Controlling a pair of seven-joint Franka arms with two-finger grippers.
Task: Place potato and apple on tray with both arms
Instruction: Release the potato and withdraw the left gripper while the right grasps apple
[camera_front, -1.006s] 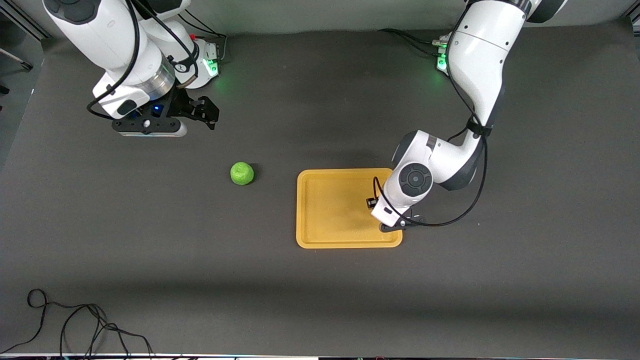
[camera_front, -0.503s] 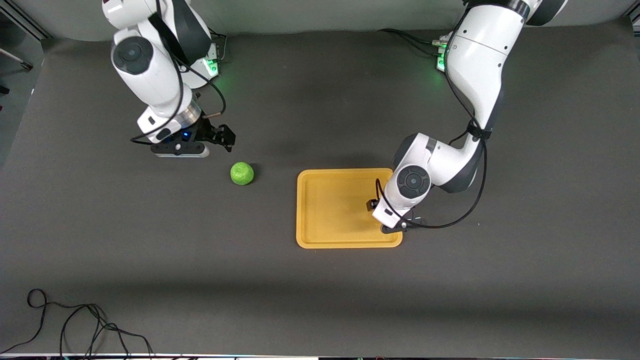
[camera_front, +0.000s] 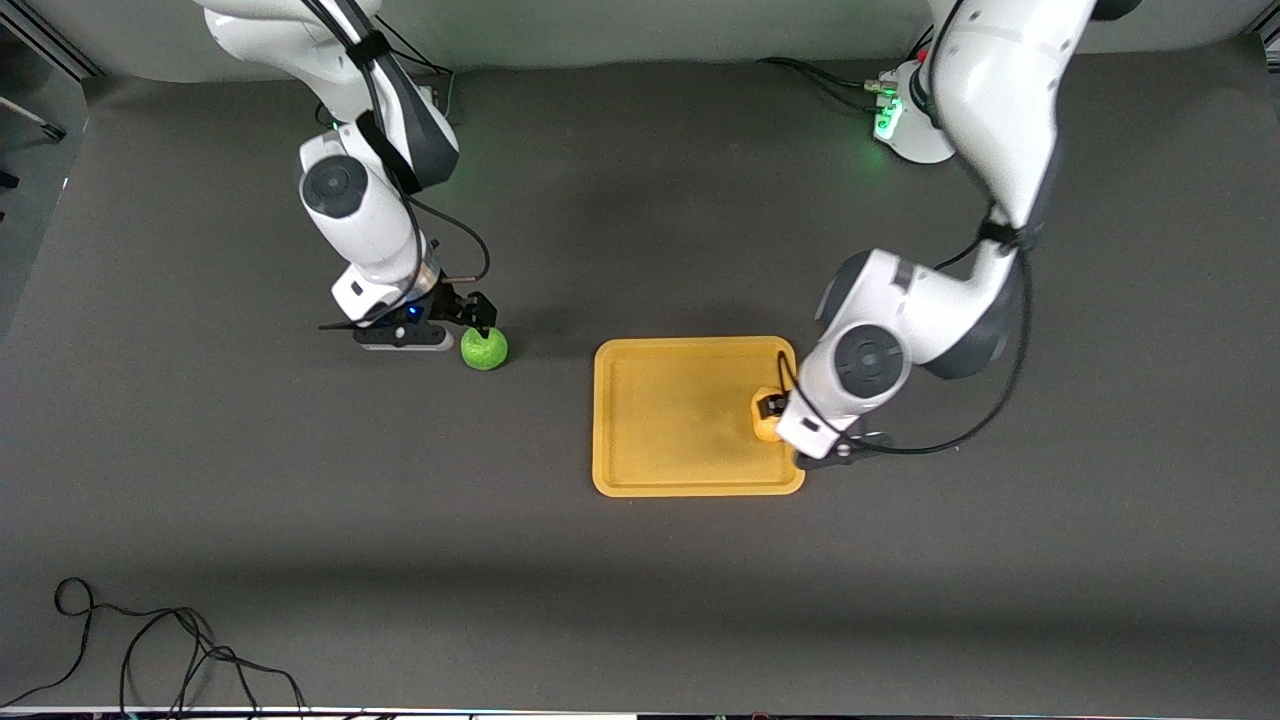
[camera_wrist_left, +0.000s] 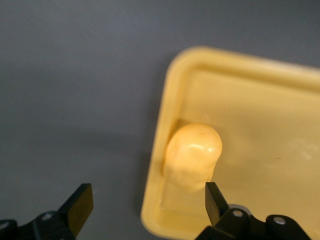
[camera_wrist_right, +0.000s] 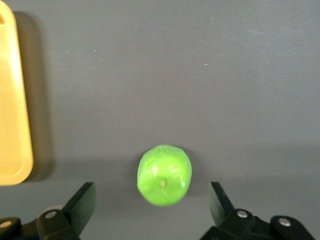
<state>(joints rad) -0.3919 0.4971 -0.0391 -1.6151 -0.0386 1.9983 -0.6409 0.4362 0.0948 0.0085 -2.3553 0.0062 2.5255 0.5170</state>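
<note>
My right gripper is about to put the apple on the tray (camera_front: 670, 420), so it will next grab the green apple (camera_front: 484, 348) by its round sides.
The yellow-orange potato (camera_front: 764, 422) lies in the tray (camera_front: 670, 420), against the rim at the left arm's end. In the left wrist view the potato (camera_wrist_left: 192, 154) rests inside the tray (camera_wrist_left: 260, 120). My left gripper (camera_front: 781, 414) is open above it, and its fingers (camera_wrist_left: 215, 199) do not touch the potato. The green apple (camera_front: 484, 348) sits on the mat beside the tray, toward the right arm's end. My right gripper (camera_front: 470, 316) is open just over the apple (camera_wrist_right: 164, 175), with one finger (camera_wrist_right: 83, 204) on each side and clear of it.
The tray's rim (camera_wrist_right: 14, 125) shows at the edge of the right wrist view. A loose black cable (camera_front: 150, 640) lies on the dark mat, near the front camera at the right arm's end.
My right arm swung from near its base down to the apple. My left arm shifted toward its own end, uncovering the potato on the tray.
</note>
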